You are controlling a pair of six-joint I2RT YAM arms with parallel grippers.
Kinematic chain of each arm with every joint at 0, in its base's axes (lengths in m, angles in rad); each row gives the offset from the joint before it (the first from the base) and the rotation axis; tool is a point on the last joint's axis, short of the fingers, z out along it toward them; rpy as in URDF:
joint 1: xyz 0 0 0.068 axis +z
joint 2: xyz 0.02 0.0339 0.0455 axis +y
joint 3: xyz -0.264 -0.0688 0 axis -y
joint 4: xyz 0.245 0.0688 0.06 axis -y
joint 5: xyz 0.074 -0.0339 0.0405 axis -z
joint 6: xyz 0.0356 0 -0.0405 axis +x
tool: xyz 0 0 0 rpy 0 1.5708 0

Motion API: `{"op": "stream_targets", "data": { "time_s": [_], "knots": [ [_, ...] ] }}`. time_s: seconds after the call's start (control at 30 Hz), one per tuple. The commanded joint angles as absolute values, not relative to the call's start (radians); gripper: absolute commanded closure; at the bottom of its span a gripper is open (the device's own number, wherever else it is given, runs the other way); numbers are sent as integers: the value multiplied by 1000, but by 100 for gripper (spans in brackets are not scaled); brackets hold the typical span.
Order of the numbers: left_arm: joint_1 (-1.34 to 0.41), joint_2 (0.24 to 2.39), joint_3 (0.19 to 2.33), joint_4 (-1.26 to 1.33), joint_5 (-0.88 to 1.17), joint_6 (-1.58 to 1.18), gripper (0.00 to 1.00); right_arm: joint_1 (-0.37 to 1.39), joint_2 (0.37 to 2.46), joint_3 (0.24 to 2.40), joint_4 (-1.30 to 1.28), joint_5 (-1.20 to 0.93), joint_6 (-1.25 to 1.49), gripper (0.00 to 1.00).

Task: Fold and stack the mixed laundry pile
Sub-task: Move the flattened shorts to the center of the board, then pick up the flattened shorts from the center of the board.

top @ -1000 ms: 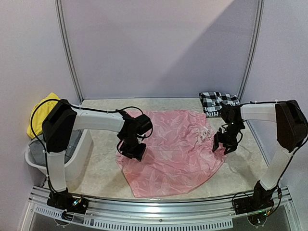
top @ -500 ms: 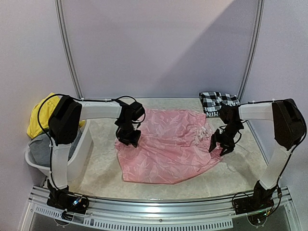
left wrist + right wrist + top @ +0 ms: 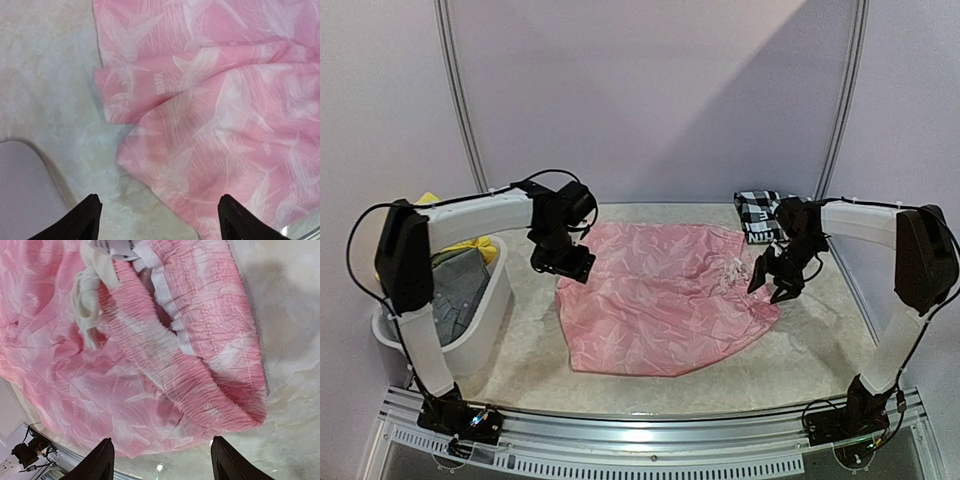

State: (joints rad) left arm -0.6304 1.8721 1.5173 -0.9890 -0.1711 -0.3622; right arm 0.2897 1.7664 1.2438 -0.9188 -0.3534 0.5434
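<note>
My right gripper takes hold of the pink piece's waistband at its near corner [image 3: 772,312] [image 3: 243,419] next. Then I fold the piece's near side over its far side.
The thin pink lettered piece [image 3: 660,300] lies spread flat in the middle of the table. It also shows in the left wrist view [image 3: 225,110] and in the right wrist view [image 3: 150,355], where its elastic waistband and white drawstring [image 3: 87,295] show. My left gripper [image 3: 563,262] is open and empty above its far left corner. My right gripper [image 3: 772,285] is open and empty above the waistband at its right edge. The black-and-white checked shirt [image 3: 765,212] lies folded at the back right. The yellow garment [image 3: 470,245] and the grey one [image 3: 455,290] are in the basket.
The white plastic basket [image 3: 490,320] stands at the left edge of the table. Metal frame posts rise at the back left [image 3: 460,100] and back right [image 3: 845,100]. The table's front rail [image 3: 650,440] runs along the near edge.
Both grippers have moved toward the back of the table, the left one also leftward. The pink piece now lies flatter, its near point drawn back.
</note>
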Motion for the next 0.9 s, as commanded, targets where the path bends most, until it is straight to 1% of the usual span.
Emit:
{"op": "stream_targets", "data": {
  "time_s": [0.0,0.17,0.37,0.57,0.73,0.87],
  "knots": [
    [-699,1724,1426,-1052,-237,-376,17,296,1634,1202,-917,-350,580,33],
    [-860,1611,1312,-1080,-258,-423,17,296,1536,1096,-878,-315,617,32],
    [-1033,1578,1194,-1042,-197,-506,24,296,1421,955,-820,-283,692,32],
    [-1181,1634,1167,-958,-227,-479,25,296,1357,819,-725,-320,747,31],
    [-1276,1699,1158,-855,-276,-348,27,292,1360,752,-631,-366,775,29],
    [-1308,1768,1151,-804,-292,-245,28,271,1388,740,-582,-382,783,29]
  ]
}}
